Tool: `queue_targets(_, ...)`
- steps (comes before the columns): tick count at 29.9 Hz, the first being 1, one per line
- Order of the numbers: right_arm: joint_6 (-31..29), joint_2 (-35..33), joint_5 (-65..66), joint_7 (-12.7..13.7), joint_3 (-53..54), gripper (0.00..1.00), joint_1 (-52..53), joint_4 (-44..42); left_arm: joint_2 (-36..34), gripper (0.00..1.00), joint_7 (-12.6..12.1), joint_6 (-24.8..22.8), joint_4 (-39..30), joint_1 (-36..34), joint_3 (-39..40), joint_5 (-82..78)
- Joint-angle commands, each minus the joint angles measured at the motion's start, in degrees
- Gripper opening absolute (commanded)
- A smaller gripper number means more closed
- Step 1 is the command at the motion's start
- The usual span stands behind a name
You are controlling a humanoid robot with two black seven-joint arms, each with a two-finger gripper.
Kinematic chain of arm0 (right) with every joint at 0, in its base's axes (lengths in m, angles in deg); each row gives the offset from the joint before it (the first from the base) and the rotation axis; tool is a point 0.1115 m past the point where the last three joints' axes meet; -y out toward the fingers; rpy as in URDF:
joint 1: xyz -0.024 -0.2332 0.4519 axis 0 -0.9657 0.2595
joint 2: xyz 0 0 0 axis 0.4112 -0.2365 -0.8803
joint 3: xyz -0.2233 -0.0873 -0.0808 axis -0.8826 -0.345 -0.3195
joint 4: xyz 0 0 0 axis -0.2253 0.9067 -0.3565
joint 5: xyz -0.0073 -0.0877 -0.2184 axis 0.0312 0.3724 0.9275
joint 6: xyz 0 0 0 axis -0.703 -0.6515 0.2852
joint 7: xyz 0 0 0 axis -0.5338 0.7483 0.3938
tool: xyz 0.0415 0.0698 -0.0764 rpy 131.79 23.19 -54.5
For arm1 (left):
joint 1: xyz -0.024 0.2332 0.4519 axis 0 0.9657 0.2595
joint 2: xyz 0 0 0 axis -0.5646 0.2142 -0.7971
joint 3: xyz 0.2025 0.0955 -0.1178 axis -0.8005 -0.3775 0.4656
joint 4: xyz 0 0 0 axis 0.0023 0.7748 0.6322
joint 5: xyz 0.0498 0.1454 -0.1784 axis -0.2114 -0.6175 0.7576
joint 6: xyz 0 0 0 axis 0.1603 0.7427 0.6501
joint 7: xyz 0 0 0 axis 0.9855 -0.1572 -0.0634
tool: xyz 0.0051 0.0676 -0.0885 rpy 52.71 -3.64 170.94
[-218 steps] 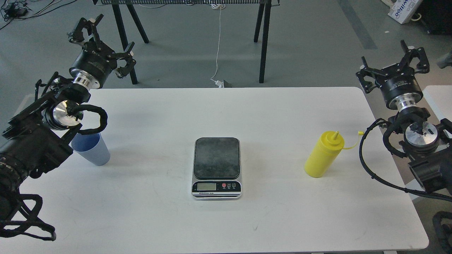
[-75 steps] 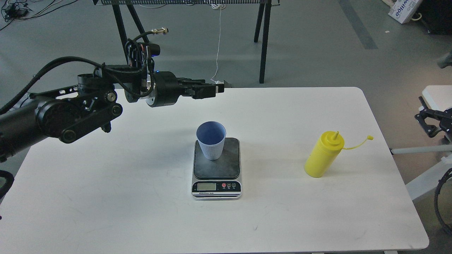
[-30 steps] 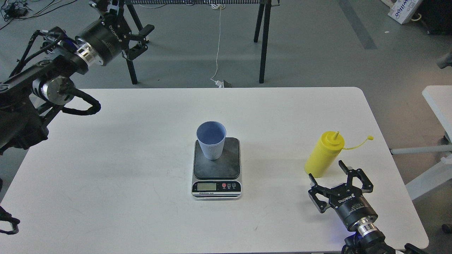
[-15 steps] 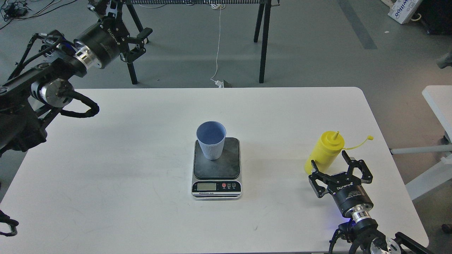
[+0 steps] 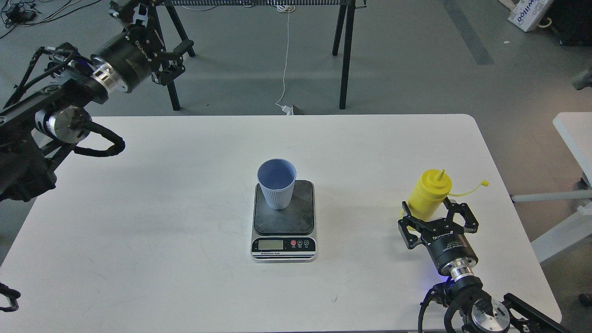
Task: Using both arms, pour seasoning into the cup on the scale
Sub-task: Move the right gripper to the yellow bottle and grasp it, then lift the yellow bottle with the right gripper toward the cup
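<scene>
The yellow bottle should next be grabbed by its lower body with my right gripper, so that it can pour seasoning into the cup on the scale.
The light blue ribbed cup stands upright on the back left part of the scale's dark plate at the table's middle. The yellow seasoning bottle stands on the right, nozzle up, its tethered cap hanging out to the right. My right gripper is open, with one finger on each side of the bottle's lower body; the bottle's base is hidden behind it. My left gripper is open and empty, high at the far left beyond the table's back edge.
The white table ends just right of the bottle and the right arm. Black stand legs and a white cable stand on the floor behind it. Another white table edge shows at far right.
</scene>
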Motion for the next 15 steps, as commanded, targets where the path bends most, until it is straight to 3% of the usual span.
queue_targets(1,0.0,0.13,0.0,-0.01,-0.24,0.66,0.88,-0.76,-0.11,1.0,0.03,0.0,0.0,0.01,0.01,0.06)
queue_targets(7,0.0,-0.31,0.09,-0.01,-0.25,0.49,1.93,-0.67,-0.11,1.0,0.03,0.0,0.0,0.01,0.01,-0.03)
queue_targets(12,0.0,-1.45,0.88,-0.09,-0.25,0.45,6.67,0.38,-0.73,1.0,0.11,0.0,0.0,0.01,0.89,-0.03)
queue_targets(15,0.0,-6.44,3.86,-0.18,-0.24,0.44,12.11,2.23,-1.78,1.0,0.11,-0.08,0.17,1.05,2.03,0.4)
